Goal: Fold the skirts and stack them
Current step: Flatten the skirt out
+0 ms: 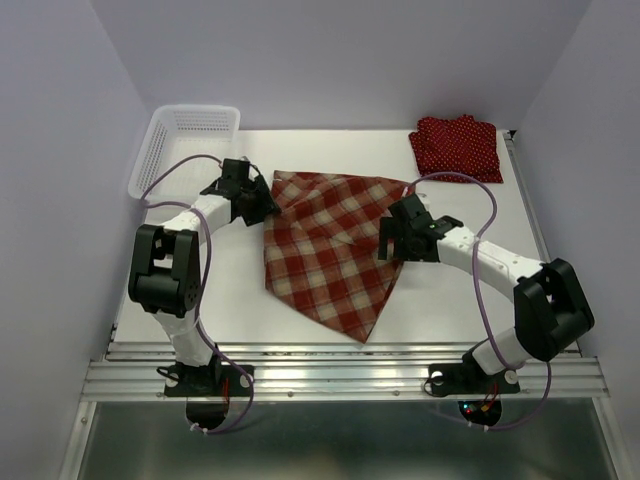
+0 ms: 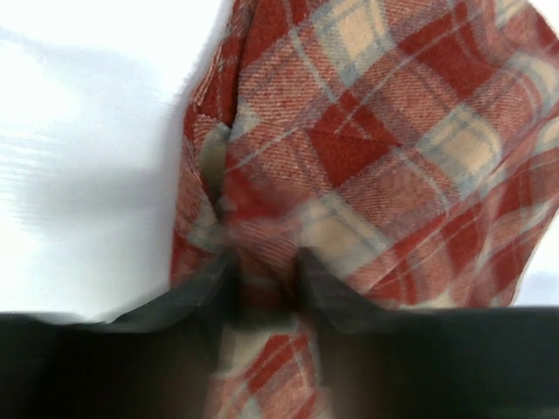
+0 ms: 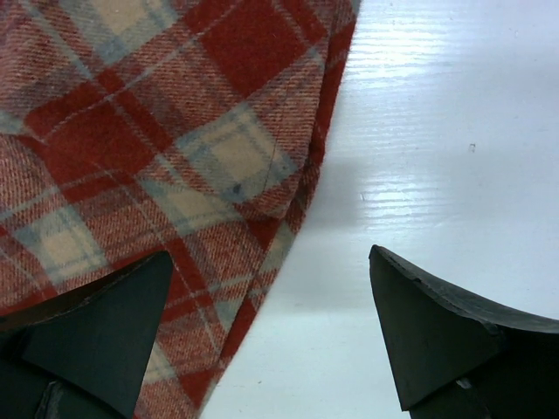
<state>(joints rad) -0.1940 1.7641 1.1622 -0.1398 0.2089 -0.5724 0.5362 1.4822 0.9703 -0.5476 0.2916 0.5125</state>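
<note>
My right gripper will next grab the side edge of the plaid skirt (image 1: 330, 250) opposite the left gripper, to spread it flat for folding.
The red-and-cream plaid skirt (image 1: 330, 250) lies spread on the white table, narrowing to a point toward the near edge. My left gripper (image 1: 258, 205) is at its far-left corner. In the left wrist view the plaid skirt (image 2: 376, 131) bunches into a fold between the dark fingers of the left gripper (image 2: 265, 262), which pinch it. My right gripper (image 1: 392, 238) stands open over the skirt's right edge. In the right wrist view one finger of the right gripper (image 3: 270, 255) is above the plaid skirt (image 3: 131, 131) and the other above bare table. Folded dark red polka-dot skirts (image 1: 457, 147) sit at the far right.
A white mesh basket (image 1: 185, 140) stands at the far left corner, just behind the left arm. The table (image 1: 480, 320) ends in a metal rail at the near edge. Walls close in on both sides and at the back.
</note>
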